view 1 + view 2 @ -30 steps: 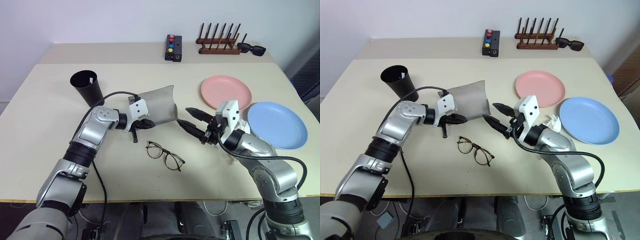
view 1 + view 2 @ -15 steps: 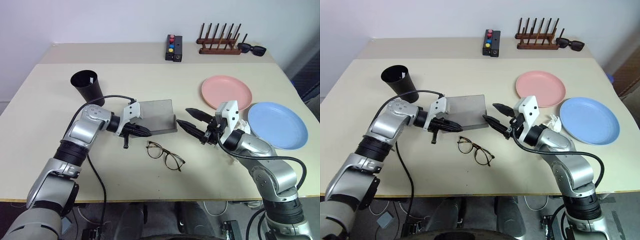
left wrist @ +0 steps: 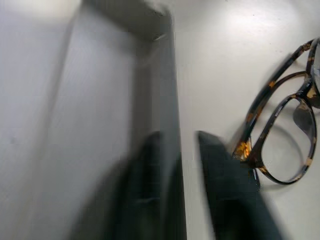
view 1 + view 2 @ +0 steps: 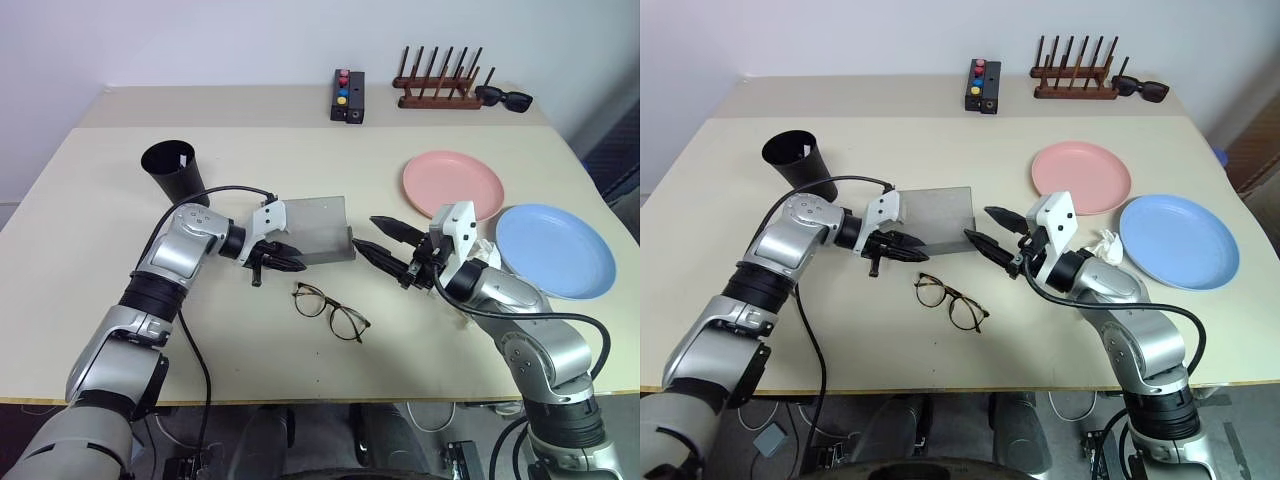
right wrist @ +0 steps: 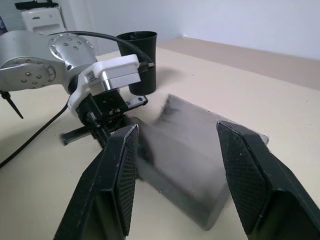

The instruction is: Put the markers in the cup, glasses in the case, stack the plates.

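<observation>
My left gripper will go to the glasses and grab the bridge (image 4: 329, 302) between the thin round rims, because both rims are filled with clear lenses.
The grey case (image 4: 312, 230) lies flat mid-table with its lid open, folded back. My left gripper (image 4: 283, 263) sits at its near left corner, open, with the case's edge (image 3: 175, 125) between the fingers. The glasses (image 4: 332, 310) lie just in front of the case, also by my left fingers (image 3: 282, 135). My right gripper (image 4: 368, 232) hovers open at the case's right end, holding nothing. The black cup (image 4: 176, 175) stands at the far left with a pale tip inside its rim; I cannot tell if it is one of the markers. The pink plate (image 4: 452, 183) and blue plate (image 4: 555, 250) lie side by side on the right.
A small black box with coloured buttons (image 4: 347, 97), a wooden peg rack (image 4: 437, 90) and black sunglasses (image 4: 503, 97) sit along the back. A crumpled white scrap (image 4: 1105, 242) lies beside my right forearm, near the blue plate.
The case's grey panel stood tilted up in my left gripper a second ago; it now lies flat. The left fingers have parted. The right arm has not moved.
</observation>
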`<act>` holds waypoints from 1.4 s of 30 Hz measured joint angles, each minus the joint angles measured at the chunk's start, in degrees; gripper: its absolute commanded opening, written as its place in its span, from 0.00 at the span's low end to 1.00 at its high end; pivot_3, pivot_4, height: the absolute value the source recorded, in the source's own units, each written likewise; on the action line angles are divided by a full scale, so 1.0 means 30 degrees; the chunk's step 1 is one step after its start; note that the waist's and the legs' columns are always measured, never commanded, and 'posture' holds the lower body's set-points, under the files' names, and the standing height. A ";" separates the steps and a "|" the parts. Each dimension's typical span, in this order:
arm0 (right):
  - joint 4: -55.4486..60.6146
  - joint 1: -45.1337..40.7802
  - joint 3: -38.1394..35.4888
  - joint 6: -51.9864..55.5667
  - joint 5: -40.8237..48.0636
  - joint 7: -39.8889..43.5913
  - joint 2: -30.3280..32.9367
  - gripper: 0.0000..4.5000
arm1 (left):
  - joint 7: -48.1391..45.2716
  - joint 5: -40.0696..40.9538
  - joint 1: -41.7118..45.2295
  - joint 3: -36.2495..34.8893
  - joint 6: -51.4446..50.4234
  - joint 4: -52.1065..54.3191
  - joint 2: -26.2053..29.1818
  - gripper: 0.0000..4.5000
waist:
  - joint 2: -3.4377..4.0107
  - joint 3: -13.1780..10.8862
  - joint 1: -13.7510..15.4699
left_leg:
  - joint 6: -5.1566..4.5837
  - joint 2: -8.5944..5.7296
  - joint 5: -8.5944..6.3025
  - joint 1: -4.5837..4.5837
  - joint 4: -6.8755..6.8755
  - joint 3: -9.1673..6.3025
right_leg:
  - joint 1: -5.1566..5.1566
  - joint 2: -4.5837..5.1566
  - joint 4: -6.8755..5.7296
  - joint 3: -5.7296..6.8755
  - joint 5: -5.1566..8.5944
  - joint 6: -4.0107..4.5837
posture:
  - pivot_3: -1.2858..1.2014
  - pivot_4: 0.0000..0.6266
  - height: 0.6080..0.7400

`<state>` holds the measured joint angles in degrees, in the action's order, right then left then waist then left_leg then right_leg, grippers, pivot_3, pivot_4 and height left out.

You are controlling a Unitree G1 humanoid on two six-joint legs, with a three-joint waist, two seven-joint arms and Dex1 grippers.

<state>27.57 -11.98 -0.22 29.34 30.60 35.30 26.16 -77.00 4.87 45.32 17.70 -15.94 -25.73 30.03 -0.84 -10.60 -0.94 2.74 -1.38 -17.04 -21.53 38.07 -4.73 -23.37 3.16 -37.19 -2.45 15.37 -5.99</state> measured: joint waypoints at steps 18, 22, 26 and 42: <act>0.0003 0.0307 -0.0021 0.0000 -0.0010 0.0175 0.0064 0.56 | 0.1531 0.1058 -0.0243 -0.2003 -0.0021 0.1921 0.0079 0.63 | 0.0000 0.0000 -0.0006 | 0.0001 0.0015 0.0001 0.0002 0.0000 -0.0005 | -0.0001 0.0001 -0.0004 -0.0001 0.0000 0.0000 | 0.52 0.24 0.96; 0.0008 0.0336 -0.0059 0.0009 -0.0014 0.0191 0.0196 0.56 | 0.1119 0.1371 -0.0629 -0.2028 -0.0086 0.3788 0.0336 0.93 | 0.0001 0.0000 -0.0024 | 0.0001 0.0019 0.0001 0.0003 -0.0002 -0.0001 | 0.0000 0.0001 -0.0002 -0.0003 0.0000 0.0000 | 0.52 0.24 0.96; 0.0044 0.0366 -0.0116 0.0079 0.0004 0.0191 0.0435 0.56 | 0.0813 0.1081 -0.0751 -0.1402 0.0758 0.5630 0.0514 0.99 | 0.0000 0.0000 0.0022 | 0.0002 0.0021 0.0001 0.0002 0.0000 -0.0001 | 0.0002 0.0003 0.0000 -0.0002 0.0000 0.0000 | 0.52 0.24 0.96; 0.0817 0.2861 -0.0381 0.0209 -0.0310 0.0399 0.1750 0.56 | -0.2016 -0.1885 -0.0741 0.3620 0.5836 0.8139 0.0976 0.99 | -0.0001 -0.0001 0.0045 | -0.0001 0.0015 0.0000 0.0003 0.0008 0.0007 | 0.0015 -0.0023 0.0009 -0.0006 0.0001 0.0003 | 0.52 0.24 0.96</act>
<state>30.02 -3.40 -1.37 29.97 29.67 36.50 31.40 -83.04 -0.79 43.09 28.56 1.57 -1.32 32.96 -0.84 -10.60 -0.80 2.74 -1.34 -17.04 -21.52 38.09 -4.70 -23.32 3.10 -37.17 -2.47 15.37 -5.98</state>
